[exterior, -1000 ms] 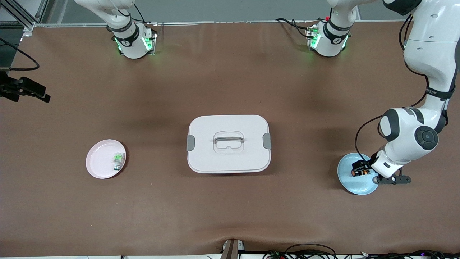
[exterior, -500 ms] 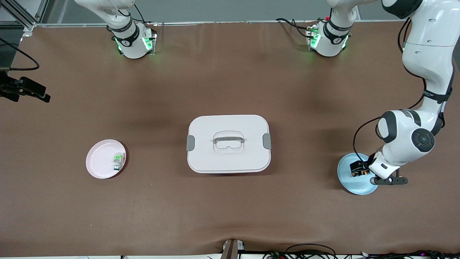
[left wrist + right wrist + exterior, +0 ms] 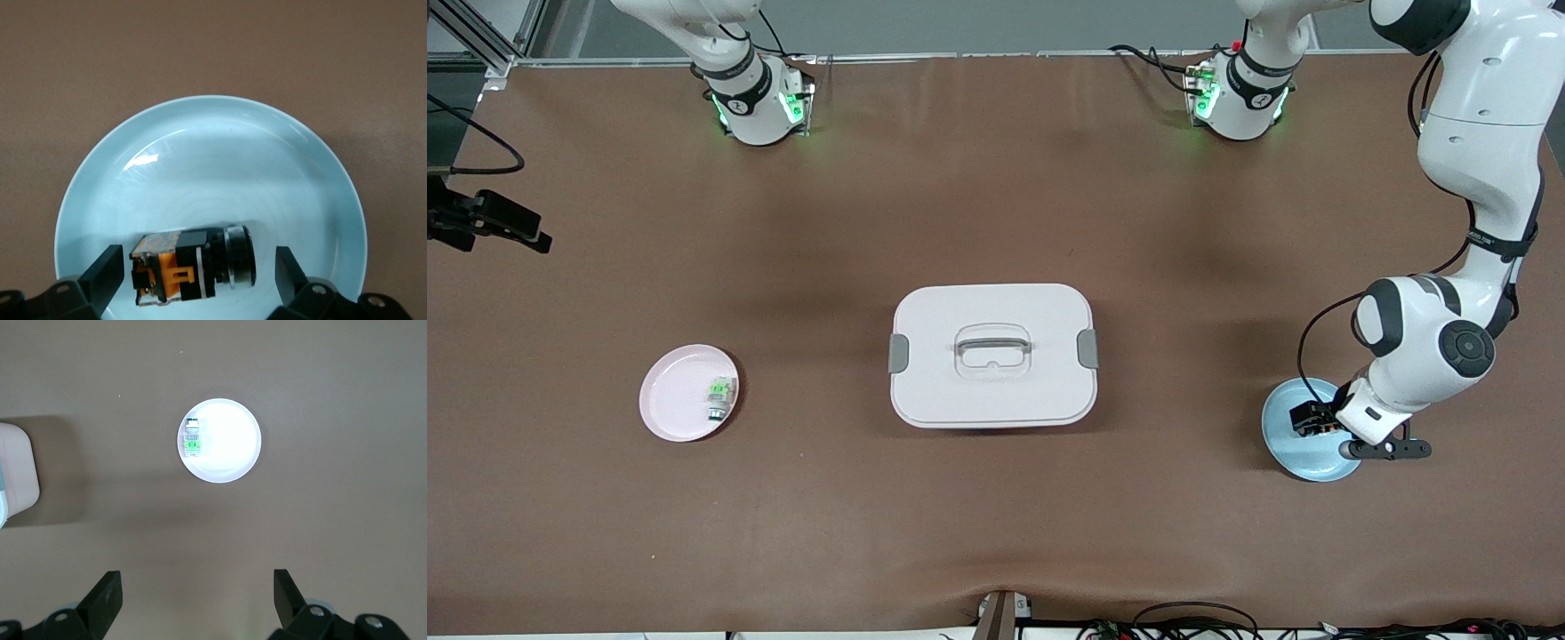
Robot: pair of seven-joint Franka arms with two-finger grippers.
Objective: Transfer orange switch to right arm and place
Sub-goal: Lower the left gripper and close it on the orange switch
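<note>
The left gripper's fingers are beside both ends of the orange switch, so the left gripper needs to close on the switch now.
The orange switch (image 3: 1316,418) lies on its side on the light blue plate (image 3: 1294,453) at the left arm's end of the table. In the left wrist view the switch (image 3: 193,267) shows a black barrel, a silver ring and orange marks on the plate (image 3: 220,160). My left gripper (image 3: 199,268) is open, low over the plate, with one finger on each side of the switch and a gap on both sides. In the front view it (image 3: 1320,420) is mostly hidden under the wrist. My right gripper (image 3: 195,587) is open and empty, high over the table.
A white lidded box (image 3: 992,356) with a grey handle stands mid-table. A pink plate (image 3: 671,409) at the right arm's end holds a small green-and-silver part (image 3: 719,396); both show in the right wrist view, the plate (image 3: 230,453) and the part (image 3: 192,439).
The left arm's hand has shifted slightly over the blue plate, closing in on the switch. The switch, the plates and the box have not moved.
</note>
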